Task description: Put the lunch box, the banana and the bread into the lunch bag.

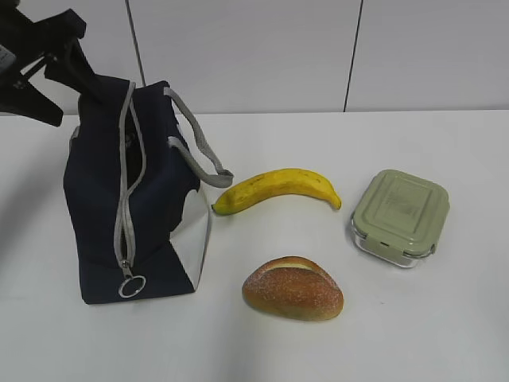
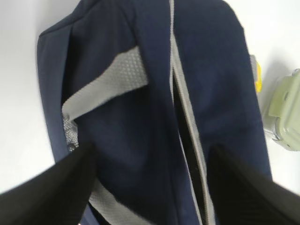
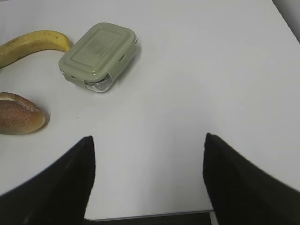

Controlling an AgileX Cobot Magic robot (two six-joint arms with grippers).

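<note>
The lunch bag has slack cloth that rises to a thin fold beside the zipper gap, so my left gripper should grab the bag by its top edge (image 1: 105, 87) next.
The navy lunch bag (image 1: 151, 207) stands at the left, its grey zipper running down to a ring pull (image 1: 131, 285) at the front; a narrow dark gap shows along the zipper (image 2: 185, 136). The banana (image 1: 278, 187) lies right of the bag, the bread (image 1: 293, 288) in front of it, and the lunch box (image 1: 402, 215) with its sage-green lid at the right. My left gripper (image 1: 75, 99) hangs open and empty over the bag's rear top (image 2: 152, 154). My right gripper (image 3: 148, 140) is open and empty over bare table, nearer than the lunch box (image 3: 98, 49), banana (image 3: 30, 44) and bread (image 3: 18, 119).
The white table (image 1: 445, 334) meets a pale panelled wall (image 1: 238, 56) behind. The bag's grey strap handles (image 1: 199, 147) loop toward the banana. The table's front edge (image 3: 150, 216) lies just under my right gripper. The lunch box (image 2: 286, 112) and a sliver of banana (image 2: 257, 77) show beside the bag.
</note>
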